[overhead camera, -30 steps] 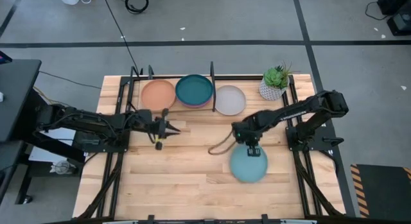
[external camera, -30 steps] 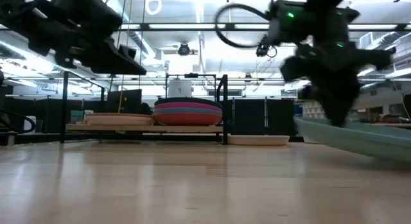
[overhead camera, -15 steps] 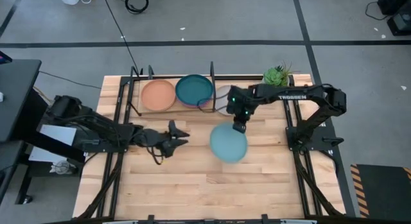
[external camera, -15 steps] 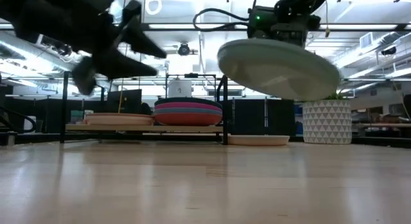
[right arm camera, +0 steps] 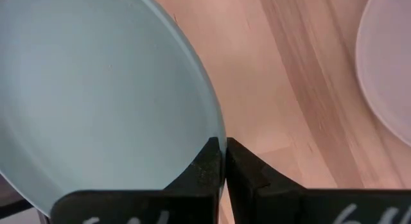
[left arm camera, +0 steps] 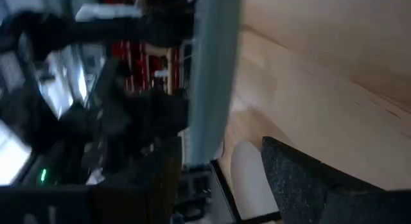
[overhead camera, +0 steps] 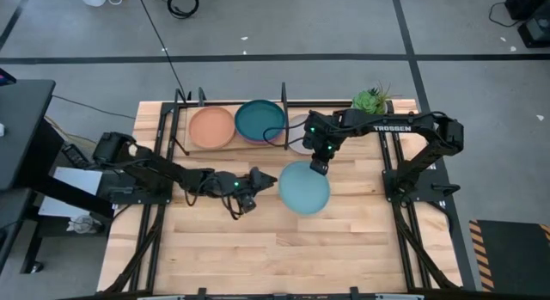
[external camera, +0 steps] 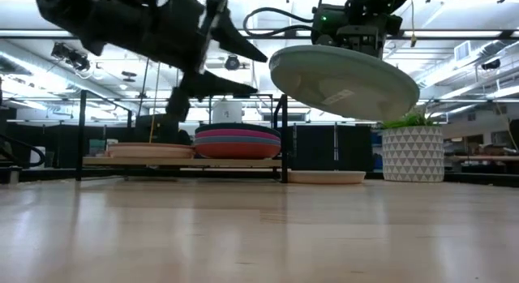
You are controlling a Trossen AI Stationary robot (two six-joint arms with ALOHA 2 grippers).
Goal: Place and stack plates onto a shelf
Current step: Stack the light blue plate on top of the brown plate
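I will next take the light blue plate by its rim [overhead camera: 282, 191] from my right gripper with my left gripper, so that I can stack it onto the peach plate [overhead camera: 211, 126] on the shelf.
A light blue plate [overhead camera: 303, 188] hangs above the table's middle, and my right gripper [overhead camera: 320, 165] is shut on it. My left gripper [overhead camera: 265, 181] stands open at the plate's left rim. In the left wrist view the plate [left arm camera: 212, 70] shows edge-on ahead of the spread fingers, and I see no touch. On the shelf [external camera: 97, 161] at the far edge lie a peach plate [overhead camera: 211, 126] and a stack with a dark teal plate [overhead camera: 259, 119] on top. A cream-white plate [overhead camera: 302, 137] rests flat on the tabletop beside the shelf, partly behind my right arm. My right gripper pinches the light blue plate's far rim [right arm camera: 215, 131] between its two fingers. The fingers slant down at it from the far side. The plate [external camera: 345, 72] is lifted clear of the table and tilted, its left side higher in the low view.
A potted plant [overhead camera: 369, 111] in a white pot [external camera: 412, 153] stands at the far right corner. Upright black rods [overhead camera: 284, 95] of the shelf rise beside the stack. The near half of the plank tabletop [overhead camera: 258, 248] is bare wood.
My right gripper has lifted the light blue plate off the table and carried it up, toward the far edge and leftward; the plate now hangs tilted. My left gripper has moved toward the table's right, up to the plate's left rim, and has opened.
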